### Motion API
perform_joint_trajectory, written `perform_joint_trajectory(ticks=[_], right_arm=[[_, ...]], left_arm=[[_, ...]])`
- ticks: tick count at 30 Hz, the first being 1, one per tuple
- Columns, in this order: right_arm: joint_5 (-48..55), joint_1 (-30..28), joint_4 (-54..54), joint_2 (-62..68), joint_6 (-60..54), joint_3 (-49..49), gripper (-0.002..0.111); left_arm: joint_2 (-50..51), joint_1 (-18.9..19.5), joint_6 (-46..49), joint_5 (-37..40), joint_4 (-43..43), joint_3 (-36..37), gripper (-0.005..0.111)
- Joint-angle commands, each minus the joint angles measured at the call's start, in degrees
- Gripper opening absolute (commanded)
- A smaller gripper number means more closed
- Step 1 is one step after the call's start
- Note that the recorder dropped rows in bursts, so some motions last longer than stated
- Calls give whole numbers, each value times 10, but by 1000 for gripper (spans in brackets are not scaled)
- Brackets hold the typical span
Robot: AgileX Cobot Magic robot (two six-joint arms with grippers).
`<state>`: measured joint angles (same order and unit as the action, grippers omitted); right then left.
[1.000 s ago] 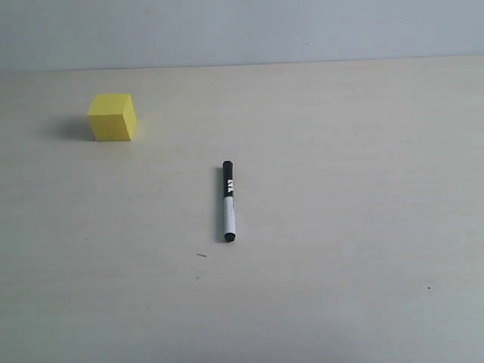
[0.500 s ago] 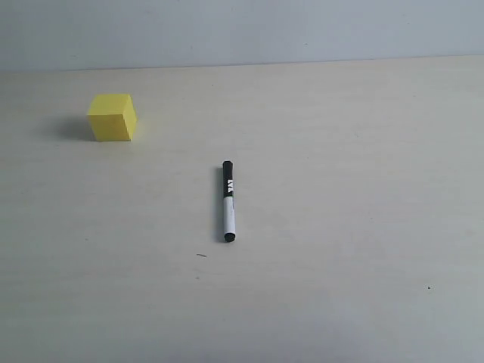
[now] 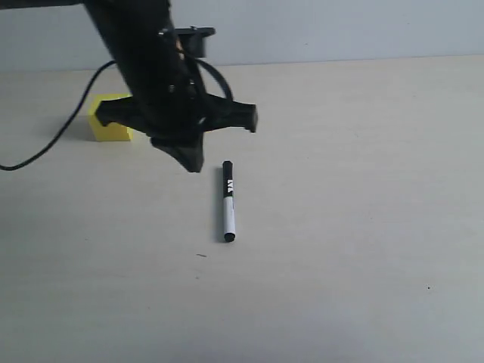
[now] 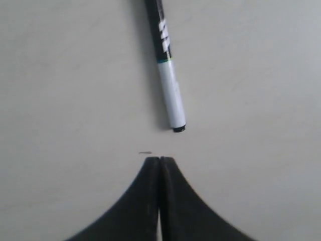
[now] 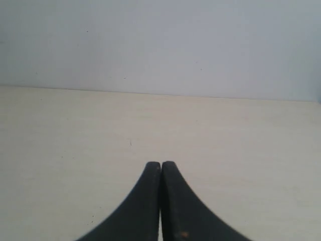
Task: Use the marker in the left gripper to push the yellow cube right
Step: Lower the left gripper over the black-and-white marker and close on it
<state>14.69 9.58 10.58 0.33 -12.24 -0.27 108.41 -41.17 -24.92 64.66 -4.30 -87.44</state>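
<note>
The left gripper grabs the marker by its white body (image 3: pixel 229 215) next. That leaves the marker's black end (image 3: pixel 227 170) free to push the yellow cube.
The marker (image 3: pixel 228 201) lies flat on the pale table, black cap end away from the camera. In the left wrist view the marker (image 4: pixel 166 65) lies just beyond my shut fingertips, apart from them. My left gripper (image 3: pixel 193 164) hangs above the table, left of the marker's cap, shut on nothing. The yellow cube (image 3: pixel 106 126) sits at the back left, partly hidden behind the left arm. In its own wrist view my right gripper (image 5: pixel 160 164) is shut and empty over bare table; it does not show in the exterior view.
A black cable (image 3: pixel 53 136) trails from the left arm across the table's left side. A pale wall (image 3: pixel 340 26) rises behind the table's far edge. A tiny dark mark (image 3: pixel 201 255) lies near the marker's lower end.
The left arm has come into the exterior view from the upper left, now covering part of the cube. The marker and the cube have not moved.
</note>
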Motion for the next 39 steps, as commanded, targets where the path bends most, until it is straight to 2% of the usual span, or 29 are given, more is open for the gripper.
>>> perform_joint_trajectory(ticks=[1, 5, 8, 14, 17, 39], right_arm=[[-7, -3, -4, -3, 0, 3, 0], [-7, -3, -4, -3, 0, 3, 0], [-7, -3, -4, -3, 0, 3, 0], [-7, -3, -4, -3, 0, 3, 0], [-7, -3, -4, -3, 0, 3, 0], [-7, -3, -4, -3, 0, 3, 0]], left_arm=[[86, -18, -13, 36, 6, -93, 0], [142, -20, -13, 40, 6, -136, 2], [167, -20, -13, 36, 7, -147, 12], [193, -15, -43, 9, 13, -147, 41], [201, -15, -47, 1, 13, -147, 49], [244, -15, -77, -35, 18, -141, 49]])
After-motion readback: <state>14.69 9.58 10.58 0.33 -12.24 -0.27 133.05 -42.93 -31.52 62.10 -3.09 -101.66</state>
